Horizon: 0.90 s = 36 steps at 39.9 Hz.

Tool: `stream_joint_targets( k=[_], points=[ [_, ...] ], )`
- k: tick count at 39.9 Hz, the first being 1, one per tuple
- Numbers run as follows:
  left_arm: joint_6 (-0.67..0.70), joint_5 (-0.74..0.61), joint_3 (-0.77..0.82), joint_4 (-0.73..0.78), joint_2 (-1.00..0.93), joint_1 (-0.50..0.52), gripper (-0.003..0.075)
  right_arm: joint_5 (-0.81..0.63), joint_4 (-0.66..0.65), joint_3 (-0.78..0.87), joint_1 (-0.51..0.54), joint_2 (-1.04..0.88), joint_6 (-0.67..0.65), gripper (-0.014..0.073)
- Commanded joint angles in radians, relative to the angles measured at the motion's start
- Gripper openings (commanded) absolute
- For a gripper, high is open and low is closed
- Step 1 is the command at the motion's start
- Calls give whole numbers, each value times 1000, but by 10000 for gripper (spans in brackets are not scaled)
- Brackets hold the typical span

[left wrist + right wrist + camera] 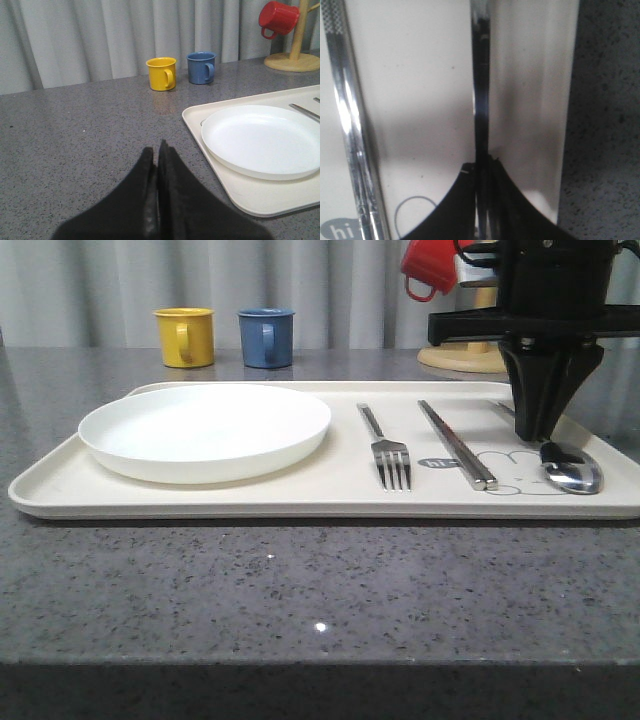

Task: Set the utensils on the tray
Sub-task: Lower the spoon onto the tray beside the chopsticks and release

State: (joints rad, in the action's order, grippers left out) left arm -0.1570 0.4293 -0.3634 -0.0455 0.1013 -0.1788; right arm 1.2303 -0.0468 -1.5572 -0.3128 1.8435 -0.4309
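The spoon's bowl rests on the cream tray beneath my right gripper and the spoon would lie there, so it is time to open now.
The cream-white tray lies across the table. On it lie a silver fork, a pair of chopsticks and a spoon, whose bowl rests near the tray's right end. My right gripper points straight down onto the spoon's handle. In the right wrist view the thin handle runs between the closed fingers of that gripper, with the chopsticks beside it. My left gripper is shut and holds nothing, above bare table to the left of the tray.
A round white plate takes up the tray's left half. A yellow mug and a blue mug stand behind the tray. A red mug hangs on a wooden mug stand at the back right.
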Motion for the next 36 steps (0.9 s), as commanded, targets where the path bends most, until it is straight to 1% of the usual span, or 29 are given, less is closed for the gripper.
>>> stream_joint_targets(
  k=[1, 5, 8, 14, 21, 24, 29, 33, 36],
  points=[
    [7, -84, -27, -9, 13, 0, -18, -1, -17, -29, 7, -46, -4, 3],
    [7, -84, -27, -9, 13, 0, -18, -6, -17, -29, 7, -46, -4, 8],
    [7, -84, -27, -9, 13, 0, -18, -10, -17, -29, 7, -46, -4, 30],
    [7, -84, -27, -9, 13, 0, -18, -17, -16, -29, 7, -46, -4, 139],
    [7, -84, -27, -9, 13, 0, -18, -16, -17, -29, 7, -49, -4, 227],
    [7, -84, -27, -9, 13, 0, -18, -11, -17, -40, 7, -51, -4, 248],
    [7, -84, -27, -9, 13, 0, -18, 47, -17, -99, 7, -51, -4, 281],
    [7, -84, -27, -9, 13, 0, -18, 106, -17, -167, 7, -58, -1, 288],
    [7, -84, -27, -9, 13, 0, -18, 106, -7, -200, 6, -82, 24, 284]
  ],
)
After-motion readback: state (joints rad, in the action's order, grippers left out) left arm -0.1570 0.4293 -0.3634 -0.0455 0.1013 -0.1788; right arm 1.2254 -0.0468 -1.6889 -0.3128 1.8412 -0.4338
